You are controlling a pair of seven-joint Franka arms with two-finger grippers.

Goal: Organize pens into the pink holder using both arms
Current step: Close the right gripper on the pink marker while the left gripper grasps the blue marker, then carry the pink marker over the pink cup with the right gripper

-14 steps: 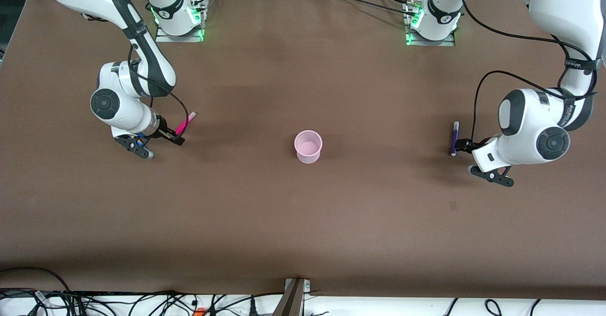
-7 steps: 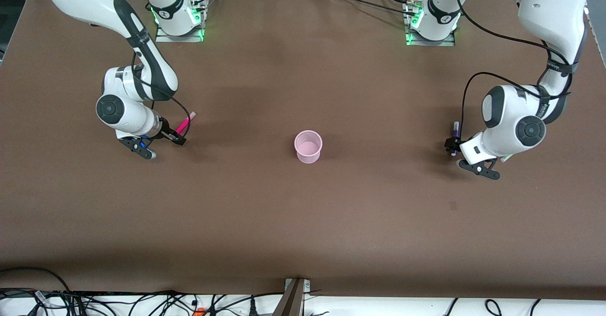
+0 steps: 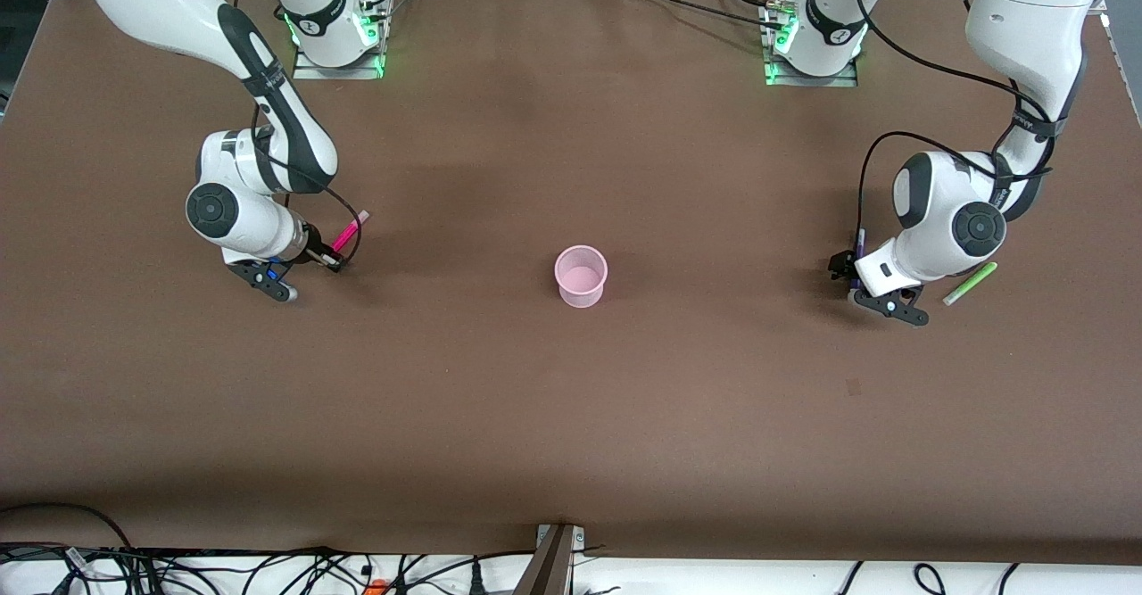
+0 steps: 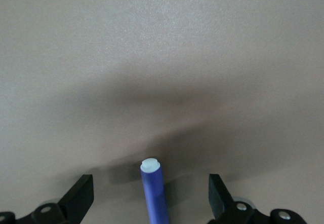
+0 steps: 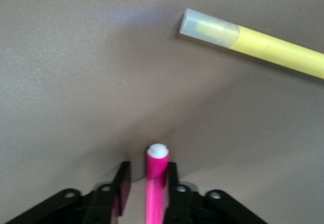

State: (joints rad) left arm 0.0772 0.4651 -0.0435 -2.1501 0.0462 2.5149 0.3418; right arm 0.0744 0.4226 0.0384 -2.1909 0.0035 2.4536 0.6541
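Note:
The left gripper's fingers are on either side of the dark purple pen. The left gripper needs to close on the pen now.
The pink holder (image 3: 581,276) stands upright mid-table. My right gripper (image 3: 332,260) is low over the magenta-pink pen (image 3: 346,235), which lies on the table. In the right wrist view the pen (image 5: 156,183) lies between narrowed jaws. One finger (image 5: 172,181) touches it and a gap shows at the other. My right gripper (image 5: 147,183) is partly closed and closing. A yellow pen (image 5: 263,44) lies close by. My left gripper (image 3: 849,269) is low over the dark purple pen (image 3: 858,243). It (image 4: 150,203) is wide open astride the pen (image 4: 154,193). A lime green pen (image 3: 970,283) lies beside the left arm.
The brown table (image 3: 571,417) has the two arm bases (image 3: 337,37) along its edge farthest from the front camera. Cables (image 3: 268,568) lie along the edge nearest the front camera.
My left arm has swung toward the purple pen and lowered over it, uncovering the lime green pen. My right gripper has shifted slightly along the magenta pen, which has not moved.

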